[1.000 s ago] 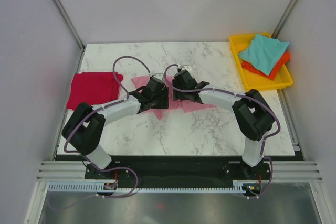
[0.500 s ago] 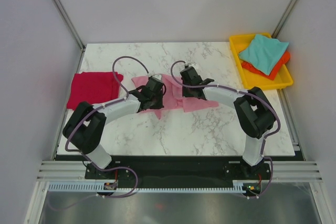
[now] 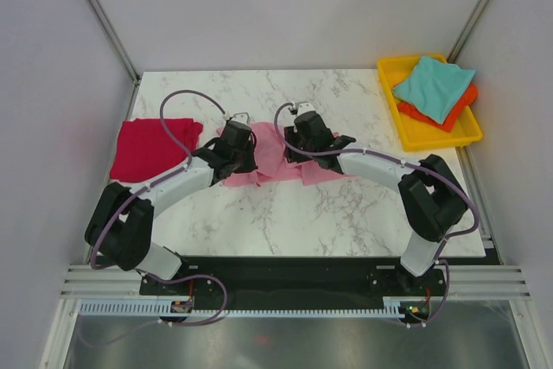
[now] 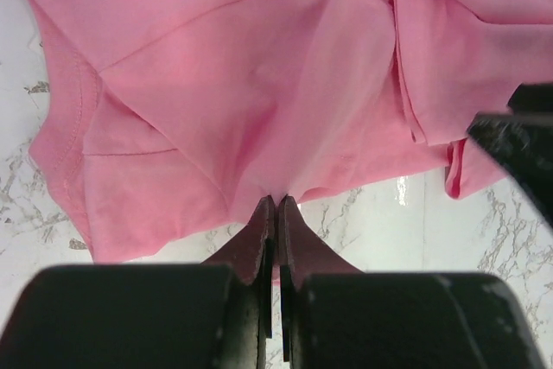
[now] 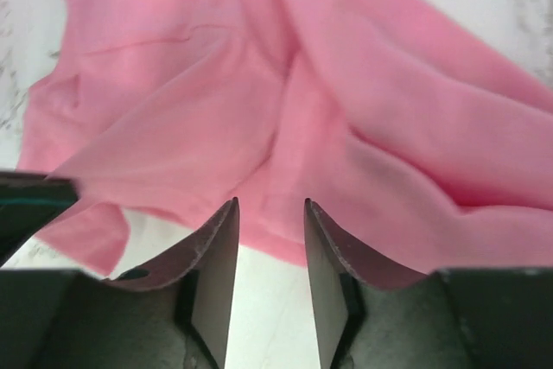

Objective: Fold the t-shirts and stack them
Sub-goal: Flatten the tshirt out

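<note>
The robot's right gripper needs to spread the t-shirt for folding, so it next needs to grab the light pink t-shirt's loose upper layer [image 3: 292,167] [image 5: 274,229], apart from the left gripper's fold.
A light pink t-shirt [image 3: 270,155] lies crumpled on the marble table between my two grippers. My left gripper [image 4: 277,200] is shut on the near edge of the pink t-shirt [image 4: 259,84], pinching a fold of cloth between its tips. My right gripper [image 5: 270,205] stands open over the edge of the same shirt [image 5: 371,153], with nothing between its fingers. A crimson red t-shirt [image 3: 151,146] lies folded flat at the table's left edge. A teal t-shirt [image 3: 432,85] lies on an orange one [image 3: 460,108] in the tray.
The yellow plastic tray [image 3: 429,137] sits at the table's back right corner. The right gripper's black body [image 4: 518,140] shows at the right of the left wrist view. Bare marble lies in front of the pink shirt.
My left gripper closed on the pink shirt and moved left and back with it. My right gripper shut, then opened again and let go, shifting slightly left.
</note>
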Available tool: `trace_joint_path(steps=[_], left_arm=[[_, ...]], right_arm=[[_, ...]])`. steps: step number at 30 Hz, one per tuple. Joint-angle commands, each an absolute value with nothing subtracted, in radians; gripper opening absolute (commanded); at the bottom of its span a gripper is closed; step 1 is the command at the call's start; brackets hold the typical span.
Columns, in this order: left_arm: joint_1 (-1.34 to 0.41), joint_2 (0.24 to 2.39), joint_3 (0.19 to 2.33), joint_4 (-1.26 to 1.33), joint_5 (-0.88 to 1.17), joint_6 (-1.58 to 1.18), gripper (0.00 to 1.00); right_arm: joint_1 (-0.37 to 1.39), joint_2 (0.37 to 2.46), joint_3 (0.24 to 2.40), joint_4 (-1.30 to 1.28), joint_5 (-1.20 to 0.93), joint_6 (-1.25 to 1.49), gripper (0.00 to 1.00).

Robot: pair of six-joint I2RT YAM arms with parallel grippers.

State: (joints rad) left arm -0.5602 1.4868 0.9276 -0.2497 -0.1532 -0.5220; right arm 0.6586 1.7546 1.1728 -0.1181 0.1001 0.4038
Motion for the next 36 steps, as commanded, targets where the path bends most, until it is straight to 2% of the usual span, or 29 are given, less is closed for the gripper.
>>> trace_joint_path(steps=[1,9,12,19,21,22,23,29,32,36], left_arm=[[-0.549,1.440,0.922,-0.233,-0.149,-0.528,0.02],[-0.535,1.367,0.897,-0.233,-0.158,-0.538,0.02],[-0.509,1.350,0.896,-0.233,-0.147,-0.548,0.02],[-0.371,1.310,0.934,-0.218,0.052,-0.617,0.02],[-0.370,1.299,0.945,-0.216,0.063,-0.630,0.02],[-0.368,1.296,0.957,-0.212,0.069,-0.649,0.02],[-0.370,1.292,0.966,-0.209,0.072,-0.655,0.02],[-0.348,1.304,1.098,-0.271,0.064,-0.653,0.02],[-0.330,1.292,1.163,-0.323,0.043,-0.647,0.02],[-0.325,1.244,1.167,-0.342,0.005,-0.684,0.02]], right_arm=[[0.709,1.738,1.204,-0.084,0.066,0.331,0.45],[0.732,1.862,1.278,-0.169,0.140,0.334,0.56],[0.730,1.894,1.287,-0.193,0.245,0.316,0.58],[0.713,1.930,1.312,-0.218,0.350,0.310,0.63],[0.712,1.924,1.310,-0.218,0.414,0.307,0.56],[0.709,1.924,1.310,-0.219,0.437,0.305,0.50],[0.706,1.913,1.310,-0.222,0.472,0.305,0.40],[0.635,1.815,1.263,-0.224,0.489,0.342,0.06],[0.592,1.755,1.230,-0.221,0.476,0.367,0.00],[0.517,1.645,1.158,-0.172,0.413,0.428,0.00]])
